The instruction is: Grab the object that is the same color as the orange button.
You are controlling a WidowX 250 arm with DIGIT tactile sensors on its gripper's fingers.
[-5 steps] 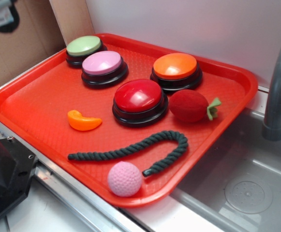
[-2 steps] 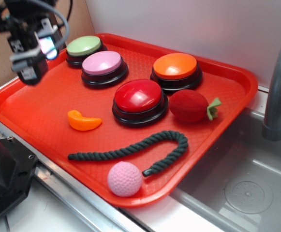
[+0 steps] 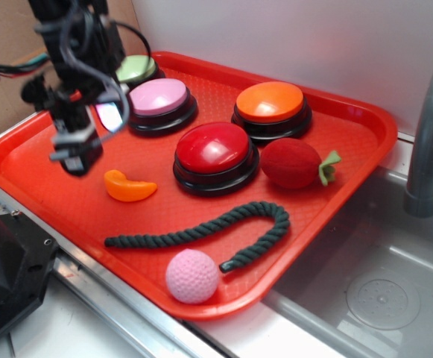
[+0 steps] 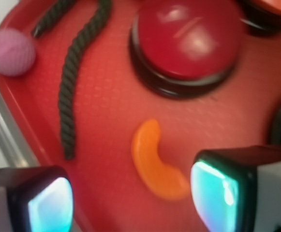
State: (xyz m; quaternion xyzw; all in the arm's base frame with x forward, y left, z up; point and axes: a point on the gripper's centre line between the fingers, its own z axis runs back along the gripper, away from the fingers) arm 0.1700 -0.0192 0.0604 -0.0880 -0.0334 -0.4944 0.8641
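The orange crescent [image 3: 130, 187] is below my fingers, with red tray showing between them, so I would miss if I closed now. I should lower my gripper first, then close on the crescent.
The small orange crescent object [image 3: 129, 186] lies flat on the red tray [image 3: 45, 160], left of the red button. The orange button [image 3: 270, 108] stands at the tray's back right. My gripper [image 3: 78, 153] hangs open above the tray, just left of the crescent and clear of it. From the wrist, the crescent [image 4: 155, 162] shows ahead between the two glowing fingertips [image 4: 217, 191], nearer the right one, with nothing held by my gripper [image 4: 133, 200].
Red button [image 3: 215, 154], pink button [image 3: 159, 103] and green button [image 3: 136, 70] share the tray with a red plush strawberry [image 3: 294, 163], a dark rope [image 3: 201, 229] and a pink ball [image 3: 192, 276]. A sink with a grey faucet [image 3: 427, 142] is on the right.
The arm has come in from the upper left and dropped toward the tray, now beside the crescent. Nothing on the tray has moved.
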